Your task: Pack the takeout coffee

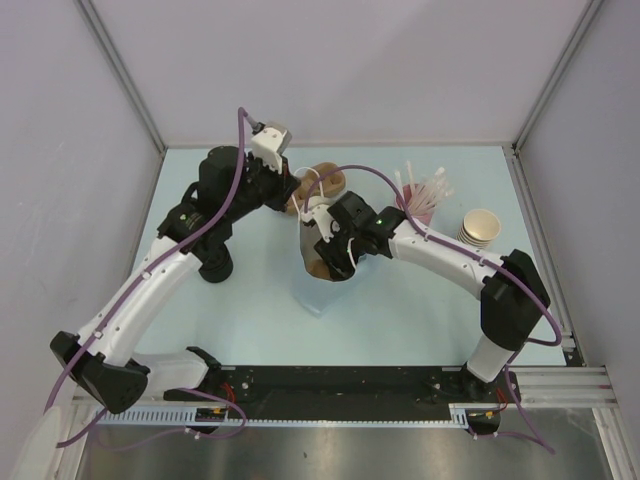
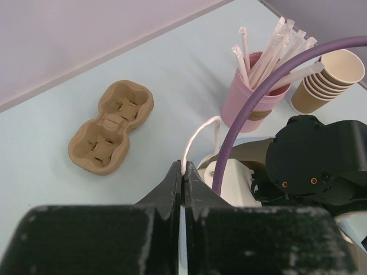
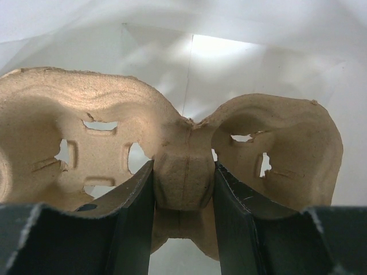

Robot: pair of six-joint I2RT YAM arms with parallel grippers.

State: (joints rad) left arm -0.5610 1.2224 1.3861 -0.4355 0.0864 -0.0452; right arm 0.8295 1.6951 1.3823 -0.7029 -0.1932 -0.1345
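I need to let go of the carrier with my right gripper, as it lies level inside the bag point(image 1: 314, 296) and the bag's white bottom shows through its holes.
The single tan cup and its black lid are out of view. My right gripper point(image 1: 330, 252) point(image 3: 183, 167) is shut on the middle ridge of a tan pulp cup carrier point(image 3: 86, 114) point(image 1: 318, 266). It holds the carrier inside a white translucent bag point(image 1: 314, 296) point(image 3: 241, 63). My left gripper point(image 1: 298, 193) point(image 2: 183, 169) is shut on the bag's thin white handle point(image 2: 198, 133), held up just behind the bag's mouth.
A second pulp carrier point(image 2: 112, 127) point(image 1: 322, 180) lies on the table behind the bag. A pink cup of white straws point(image 2: 255, 94) point(image 1: 424, 202) and a stack of nested tan cups point(image 2: 328, 80) point(image 1: 480, 228) stand at the back right.
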